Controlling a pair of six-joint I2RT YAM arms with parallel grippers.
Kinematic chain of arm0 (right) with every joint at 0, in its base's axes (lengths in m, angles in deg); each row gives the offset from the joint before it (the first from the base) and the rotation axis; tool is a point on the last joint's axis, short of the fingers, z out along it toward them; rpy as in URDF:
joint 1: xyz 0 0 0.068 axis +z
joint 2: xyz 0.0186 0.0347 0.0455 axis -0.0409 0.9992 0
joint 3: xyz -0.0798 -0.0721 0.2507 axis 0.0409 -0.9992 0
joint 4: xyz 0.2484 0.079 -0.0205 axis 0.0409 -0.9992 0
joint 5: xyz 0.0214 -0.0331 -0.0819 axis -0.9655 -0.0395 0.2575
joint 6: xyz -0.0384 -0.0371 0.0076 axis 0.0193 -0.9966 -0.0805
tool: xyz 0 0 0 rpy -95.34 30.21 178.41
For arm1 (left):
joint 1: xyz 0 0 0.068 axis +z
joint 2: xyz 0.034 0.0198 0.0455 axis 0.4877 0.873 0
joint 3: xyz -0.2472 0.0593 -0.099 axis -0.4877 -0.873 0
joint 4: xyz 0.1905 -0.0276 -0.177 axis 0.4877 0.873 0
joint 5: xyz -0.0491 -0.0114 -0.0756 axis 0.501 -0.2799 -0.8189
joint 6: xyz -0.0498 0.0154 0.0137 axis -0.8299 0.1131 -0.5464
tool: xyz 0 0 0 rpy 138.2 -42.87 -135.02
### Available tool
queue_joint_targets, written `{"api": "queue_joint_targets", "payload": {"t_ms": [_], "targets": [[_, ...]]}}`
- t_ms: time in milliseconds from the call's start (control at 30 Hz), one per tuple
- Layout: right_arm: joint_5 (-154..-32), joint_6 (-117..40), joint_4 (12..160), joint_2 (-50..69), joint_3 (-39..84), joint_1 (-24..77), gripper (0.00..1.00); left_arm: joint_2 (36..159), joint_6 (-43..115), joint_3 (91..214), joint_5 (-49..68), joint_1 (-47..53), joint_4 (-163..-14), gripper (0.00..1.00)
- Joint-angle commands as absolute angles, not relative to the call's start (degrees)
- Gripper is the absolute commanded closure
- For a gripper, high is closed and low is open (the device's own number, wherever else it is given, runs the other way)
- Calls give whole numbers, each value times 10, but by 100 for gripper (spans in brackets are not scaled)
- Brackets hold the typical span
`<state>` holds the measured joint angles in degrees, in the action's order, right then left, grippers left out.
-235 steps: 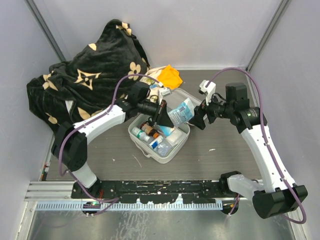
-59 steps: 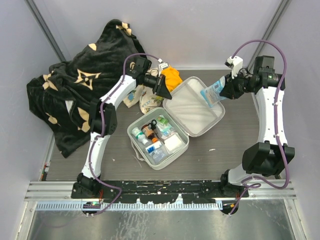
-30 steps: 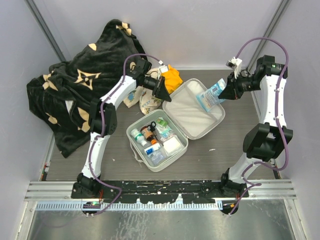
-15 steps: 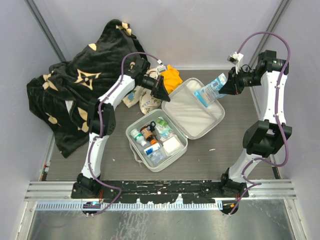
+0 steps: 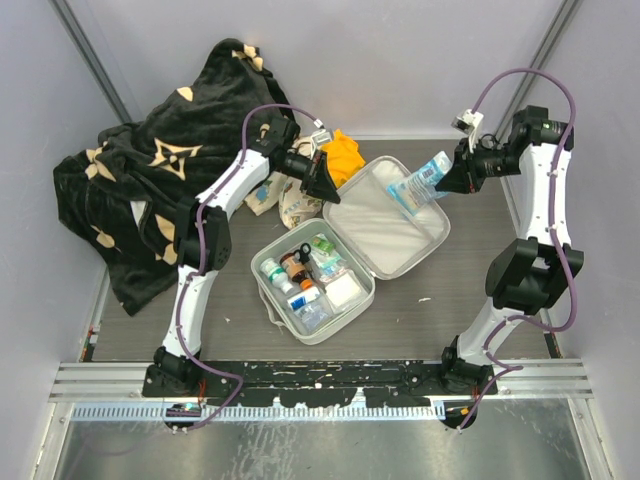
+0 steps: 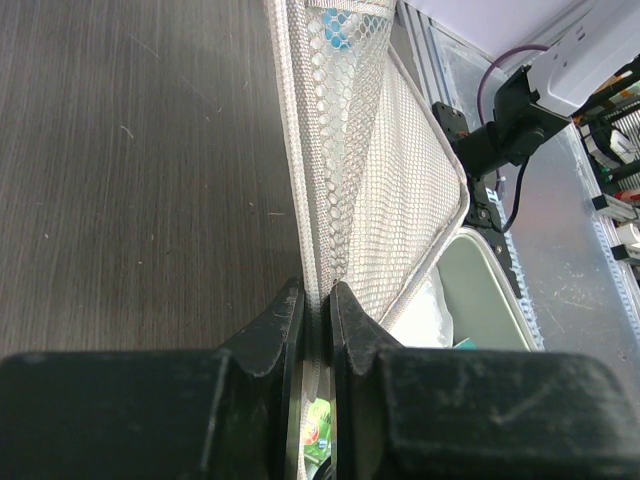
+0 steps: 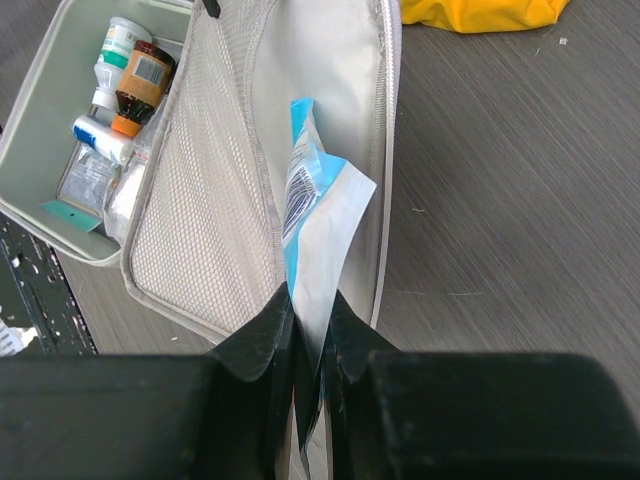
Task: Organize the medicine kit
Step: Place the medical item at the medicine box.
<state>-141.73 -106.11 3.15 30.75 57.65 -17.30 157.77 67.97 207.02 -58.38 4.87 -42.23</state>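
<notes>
The packet's tip is outside the pocket's edge and would drop onto the lid beside the mesh pocket (image 7: pixel 205 230) if my right gripper opened now, so my right gripper should first lower the packet about 6 cm and move it about 4 cm to the left, then let go.
The medicine kit (image 5: pixel 283 306), a pale grey zip case, lies open with bottles and packets in its base. Its lid (image 5: pixel 380 230) is folded back to the right, mesh pocket up. My left gripper (image 5: pixel 326 187) is shut on the lid's zip rim (image 6: pixel 290 150) at the far left corner. My right gripper (image 5: pixel 452 180) hangs over the lid's far right side, shut on a blue-and-white packet (image 5: pixel 420 184). In the right wrist view the packet (image 7: pixel 318 230) sticks out past the fingertips above the lid (image 7: pixel 335 90), beside the mesh pocket (image 7: pixel 205 230).
A black blanket with beige flowers (image 5: pixel 170 160) is heaped at the back left. An orange cloth (image 5: pixel 343 153) and a floral cloth bundle (image 5: pixel 290 203) lie just behind the kit. Grey walls close in on three sides.
The lid, earlier half raised over the base, now lies open. Over the last second the right gripper lifted the packet slightly and drew it back. The left gripper has kept its hold.
</notes>
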Motion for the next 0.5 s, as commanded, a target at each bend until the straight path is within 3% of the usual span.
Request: {"api": "queue_joint_targets", "payload": {"t_ms": [0, 467], "targets": [[-1422, -1083, 31, 304, 573, -167, 95, 1521, 677, 2082, -655, 49, -436, 100], [-1428, -1040, 89, 305, 491, -103, 92, 1516, 696, 2075, -657, 48, -423, 100]]}}
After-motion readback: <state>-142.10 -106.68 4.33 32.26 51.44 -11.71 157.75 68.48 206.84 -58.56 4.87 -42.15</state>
